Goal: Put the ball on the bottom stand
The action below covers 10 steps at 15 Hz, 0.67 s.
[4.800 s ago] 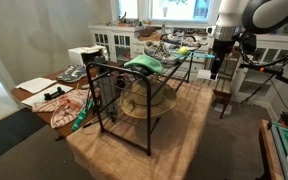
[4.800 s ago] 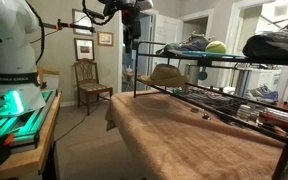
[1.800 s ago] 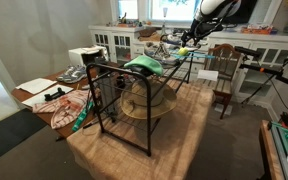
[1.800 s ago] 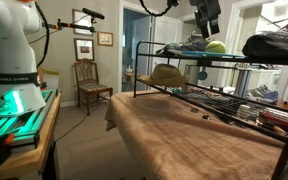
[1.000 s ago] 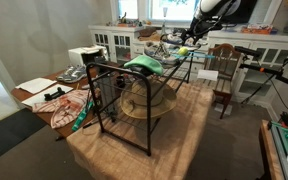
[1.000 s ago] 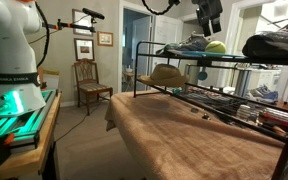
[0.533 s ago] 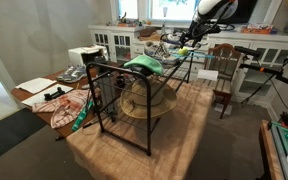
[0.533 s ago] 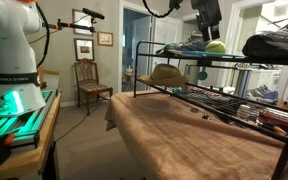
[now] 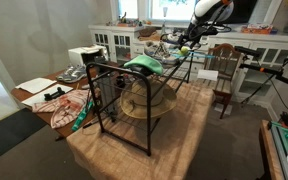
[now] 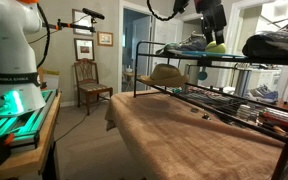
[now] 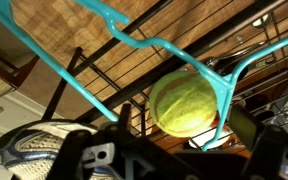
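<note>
The ball [image 9: 185, 50] [image 11: 188, 103] has my gripper's open fingers reaching down on both sides of it, so my gripper should close on it.
The yellow-green ball [image 11: 188, 103] lies on the top shelf of the black wire rack [image 9: 101, 98], inside the hook of a turquoise hanger [image 11: 134, 43]. In the wrist view my gripper [image 11: 180, 142] hangs just over the ball, with its dark, blurred jaws apart on either side of it. In both exterior views the gripper [image 10: 216, 34] [image 9: 189, 40] is low over the top shelf, and the ball [image 10: 217, 46] shows just under it. The rack's lower shelves [image 10: 204, 102] lie below.
A green dome-shaped hat [image 9: 142, 64] and sneakers [image 10: 188, 43] sit on the top shelf. A straw hat [image 10: 166, 74] lies on the middle shelf. A grey sneaker [image 11: 29, 146] is close beside the gripper. Wooden chairs [image 9: 222, 72] [image 10: 87, 78] stand nearby.
The gripper has moved sideways over the top shelf and now sits right over the ball. The ball has not moved.
</note>
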Tool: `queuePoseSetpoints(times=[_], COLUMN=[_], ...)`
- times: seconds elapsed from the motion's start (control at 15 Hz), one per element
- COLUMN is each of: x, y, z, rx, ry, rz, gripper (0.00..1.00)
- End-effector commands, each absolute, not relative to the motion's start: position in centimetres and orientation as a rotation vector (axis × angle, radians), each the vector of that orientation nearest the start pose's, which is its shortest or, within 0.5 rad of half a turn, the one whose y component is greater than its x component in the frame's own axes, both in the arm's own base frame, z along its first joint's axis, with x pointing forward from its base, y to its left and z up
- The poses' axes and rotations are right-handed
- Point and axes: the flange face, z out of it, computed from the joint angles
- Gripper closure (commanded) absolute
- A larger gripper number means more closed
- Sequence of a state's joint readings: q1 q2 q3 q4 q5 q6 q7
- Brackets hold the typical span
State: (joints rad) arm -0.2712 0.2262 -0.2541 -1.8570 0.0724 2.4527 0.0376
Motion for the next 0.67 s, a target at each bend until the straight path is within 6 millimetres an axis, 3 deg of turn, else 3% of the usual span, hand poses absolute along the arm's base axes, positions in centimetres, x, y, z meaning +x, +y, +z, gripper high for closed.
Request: queuePoseSetpoints(times=[0.0, 0.07, 0.13, 0.33, 0.4, 0.6], x=[57.37, 57.5, 57.6, 57.76, 57.7, 57.6], y=[-32.29, -32.37, -32.4, -32.21, -32.13, -32.13], z=[43.51, 43.37, 43.24, 42.77, 42.78, 43.29], rx=[-3.026, -3.029, -3.029, -3.038, -3.04, -3.044], ry=[0.913, 0.912, 0.91, 0.9, 0.903, 0.93], rz=[-0.576, -0.573, -0.568, -0.532, -0.516, -0.53], gripper=[0.0, 0.25, 0.26, 0.51, 0.58, 0.59])
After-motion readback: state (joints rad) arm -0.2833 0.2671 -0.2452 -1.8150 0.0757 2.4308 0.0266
